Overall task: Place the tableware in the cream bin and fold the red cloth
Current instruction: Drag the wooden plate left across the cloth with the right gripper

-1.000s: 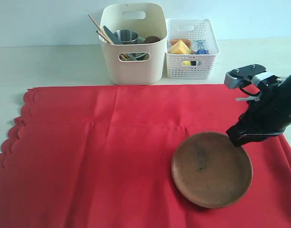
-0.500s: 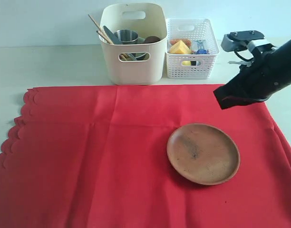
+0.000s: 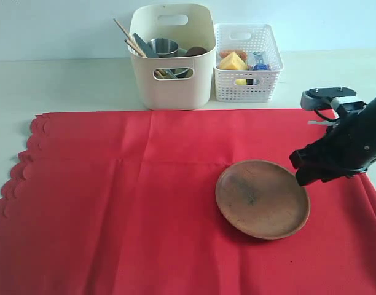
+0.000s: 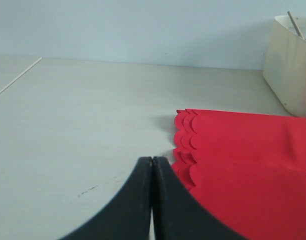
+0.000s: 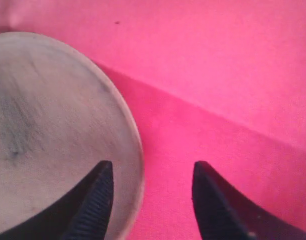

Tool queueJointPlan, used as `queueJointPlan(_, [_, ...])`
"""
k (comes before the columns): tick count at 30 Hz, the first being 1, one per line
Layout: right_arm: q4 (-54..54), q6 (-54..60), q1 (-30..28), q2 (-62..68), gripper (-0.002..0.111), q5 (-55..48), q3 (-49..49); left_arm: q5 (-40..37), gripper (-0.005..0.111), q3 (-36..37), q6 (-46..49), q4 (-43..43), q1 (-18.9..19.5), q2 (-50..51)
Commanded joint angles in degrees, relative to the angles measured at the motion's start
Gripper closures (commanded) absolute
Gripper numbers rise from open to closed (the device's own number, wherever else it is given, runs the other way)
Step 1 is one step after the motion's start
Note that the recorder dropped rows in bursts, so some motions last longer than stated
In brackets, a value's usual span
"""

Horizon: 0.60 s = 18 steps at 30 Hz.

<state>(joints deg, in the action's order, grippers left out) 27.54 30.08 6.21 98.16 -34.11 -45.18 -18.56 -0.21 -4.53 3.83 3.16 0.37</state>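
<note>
The right gripper grabs the plate's thin rim next, since the plate lies flat and its round side spreads too wide for the gripper's fingers.
The round brown wooden plate [image 3: 262, 198] lies flat on the red cloth [image 3: 126, 196], right of centre. My right gripper [image 3: 300, 176] is open at the plate's right rim; in the right wrist view my right gripper [image 5: 152, 170] straddles the edge of the wooden plate [image 5: 53, 130], one finger over the wood, the other over the red cloth [image 5: 223, 75]. The cream bin [image 3: 172, 55] at the back holds chopsticks [image 3: 129, 38], a steel cup [image 3: 163, 47] and other tableware. My left gripper [image 4: 152, 161] is shut and empty above bare table, beside the scalloped edge of the red cloth [image 4: 243, 165].
A white lattice basket [image 3: 247, 61] with food items and a carton stands right of the cream bin. The cream bin's wall [image 4: 291, 65] shows at the far side of the left wrist view. The pale table [image 3: 65, 86] surrounds the cloth.
A second ago the plate was tilted up at my right gripper; it then lay flat, further left, while the gripper rose away. Now the gripper has come back down to the plate's right rim.
</note>
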Motion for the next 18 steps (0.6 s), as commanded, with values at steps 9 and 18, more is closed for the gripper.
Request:
queueJointPlan(9, [15.4,14.3,-0.2,5.2,0.057,1.5,0.2,0.2,0.106,0.2,-0.2,-0.1,-0.3,-0.4])
queueJointPlan(18, [19.4,22.1,-0.2,8.8,0.061,-2.5,0.2,0.2,0.106,0.2,-0.2,-0.1,-0.3,-0.4])
